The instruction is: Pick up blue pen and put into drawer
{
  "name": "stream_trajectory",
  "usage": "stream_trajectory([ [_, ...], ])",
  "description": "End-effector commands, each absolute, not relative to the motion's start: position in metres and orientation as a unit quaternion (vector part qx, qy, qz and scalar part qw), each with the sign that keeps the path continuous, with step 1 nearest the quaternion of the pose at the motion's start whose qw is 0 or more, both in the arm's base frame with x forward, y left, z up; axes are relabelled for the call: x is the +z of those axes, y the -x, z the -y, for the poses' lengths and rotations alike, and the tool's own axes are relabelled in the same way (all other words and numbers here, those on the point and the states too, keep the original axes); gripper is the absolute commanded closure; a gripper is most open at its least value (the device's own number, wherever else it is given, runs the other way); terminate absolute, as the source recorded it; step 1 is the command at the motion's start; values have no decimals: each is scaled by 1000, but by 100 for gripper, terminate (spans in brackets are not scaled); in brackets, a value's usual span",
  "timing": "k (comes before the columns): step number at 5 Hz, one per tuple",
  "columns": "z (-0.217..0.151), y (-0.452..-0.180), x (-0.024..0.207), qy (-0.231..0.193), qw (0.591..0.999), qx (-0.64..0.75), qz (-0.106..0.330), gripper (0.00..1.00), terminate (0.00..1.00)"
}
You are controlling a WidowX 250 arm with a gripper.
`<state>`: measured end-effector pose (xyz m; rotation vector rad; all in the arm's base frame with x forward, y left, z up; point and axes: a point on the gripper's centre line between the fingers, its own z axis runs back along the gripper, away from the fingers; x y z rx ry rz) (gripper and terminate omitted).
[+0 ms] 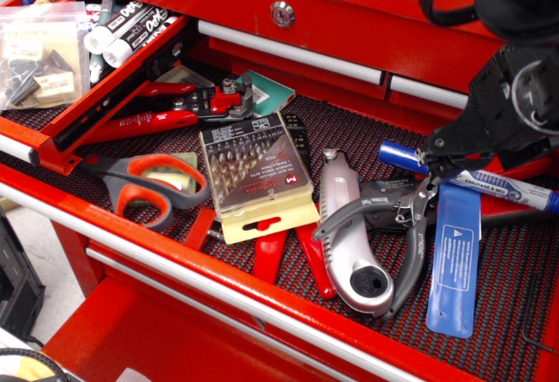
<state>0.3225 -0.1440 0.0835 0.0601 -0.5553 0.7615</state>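
Observation:
The blue pen needs to go into the drawer (105, 93) with the markers. My gripper should grab the pen by its body (476, 178) next.
The blue pen (507, 191) lies across the red pliers and the flat blue strip at the right, its blue cap (400, 156) pointing left. My black gripper (441, 160) has come down from the upper right onto the pen just behind the cap. Its fingers seem to straddle the barrel, open, and hide that part of it. The pen still rests on top of the other tools. The small shallow red drawer (105, 93) stands open at the upper left, far from the gripper.
The small drawer holds white-and-black markers (131, 25) and a plastic bag of parts (39, 54). On the mat lie scissors (144, 185), a drill bit case (253, 172), a silver utility knife (349, 242), pliers (410, 225), a flat blue strip (454, 260) and red pliers (175, 111).

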Motion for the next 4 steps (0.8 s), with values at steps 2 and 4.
stream_trajectory([
  [2, 143, -338, 67, 28, 891, 370, 262, 0, 0],
  [4, 145, -325, 58, 20, 904, 372, 211, 100, 0],
])
